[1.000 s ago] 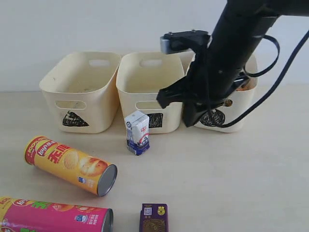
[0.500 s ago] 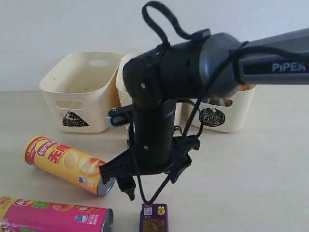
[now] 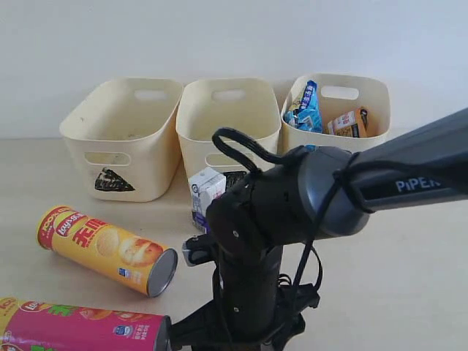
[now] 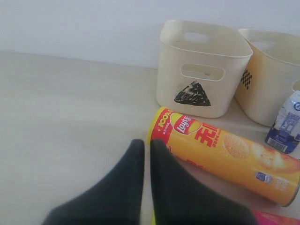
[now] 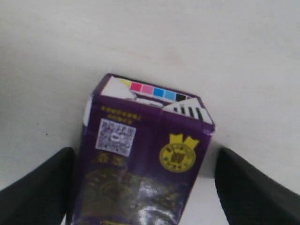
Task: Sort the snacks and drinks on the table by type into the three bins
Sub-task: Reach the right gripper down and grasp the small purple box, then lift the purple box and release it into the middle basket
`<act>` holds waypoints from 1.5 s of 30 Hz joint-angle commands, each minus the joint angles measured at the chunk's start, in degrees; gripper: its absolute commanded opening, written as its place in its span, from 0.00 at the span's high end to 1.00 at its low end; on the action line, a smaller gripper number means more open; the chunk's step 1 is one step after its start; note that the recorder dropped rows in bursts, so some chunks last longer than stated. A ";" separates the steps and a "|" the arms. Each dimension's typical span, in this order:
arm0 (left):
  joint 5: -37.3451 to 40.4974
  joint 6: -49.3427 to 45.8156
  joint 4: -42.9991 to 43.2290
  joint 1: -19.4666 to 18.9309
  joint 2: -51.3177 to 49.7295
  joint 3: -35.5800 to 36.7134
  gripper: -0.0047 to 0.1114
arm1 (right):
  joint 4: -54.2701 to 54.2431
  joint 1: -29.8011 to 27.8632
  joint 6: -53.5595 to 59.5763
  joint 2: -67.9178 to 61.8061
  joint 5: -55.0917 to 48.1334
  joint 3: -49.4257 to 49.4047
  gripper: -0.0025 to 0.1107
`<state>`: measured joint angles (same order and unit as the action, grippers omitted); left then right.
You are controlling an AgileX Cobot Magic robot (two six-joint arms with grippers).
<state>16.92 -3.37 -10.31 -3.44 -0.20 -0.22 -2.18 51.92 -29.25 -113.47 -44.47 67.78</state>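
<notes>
The fingers of the robot's right gripper are on either side of the dark purple carton, so the right gripper needs to close on it.
The dark purple carton (image 5: 140, 136) lies on the table (image 5: 225, 56) between the fingers of my open right gripper (image 5: 146, 161); one finger is beside its edge, the other stands clear. In the exterior view the right arm (image 3: 252, 241) hides that carton at the front edge. My left gripper (image 4: 146, 146) is shut and empty, out of the exterior view, its tips well short of the yellow-orange tube (image 4: 225, 154) (image 3: 106, 248). The magenta tube (image 3: 80, 329) lies in front of it. The white and blue carton (image 3: 205, 191) stands before the middle bin (image 3: 227, 131).
The triangle bin (image 3: 80, 131) is at the left and holds no snack or drink that I can see. The right bin (image 3: 374, 135) holds a blue bag (image 3: 306, 110) and an orange bag (image 3: 349, 123). The right arm blocks the table's front middle.
The right arm swung from the right bin down to the table's front, over the purple carton, and its jaws opened. The left gripper stayed put.
</notes>
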 commanded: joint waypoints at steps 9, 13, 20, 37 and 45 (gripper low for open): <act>-0.18 -0.11 -0.23 -0.07 0.20 0.22 0.93 | 0.16 0.04 3.96 0.80 -1.88 0.88 0.68; -0.18 -0.11 -0.23 -0.07 0.20 0.22 0.93 | 0.65 0.04 4.75 3.50 -3.02 2.53 0.98; -0.18 -0.11 -0.23 -0.07 0.20 0.22 0.93 | 12.47 -0.06 2.21 12.57 -3.34 7.33 0.98; -0.18 -0.11 -0.23 -0.07 0.20 0.22 0.93 | 59.67 -18.83 -36.21 7.51 39.13 11.55 0.98; -0.18 -0.11 -0.23 -0.07 0.20 0.22 0.93 | 59.42 -21.38 -36.10 0.84 42.81 19.28 0.98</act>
<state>16.92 -3.37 -10.31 -3.44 -0.20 -0.22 56.48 30.98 -65.62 -110.66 -4.39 84.35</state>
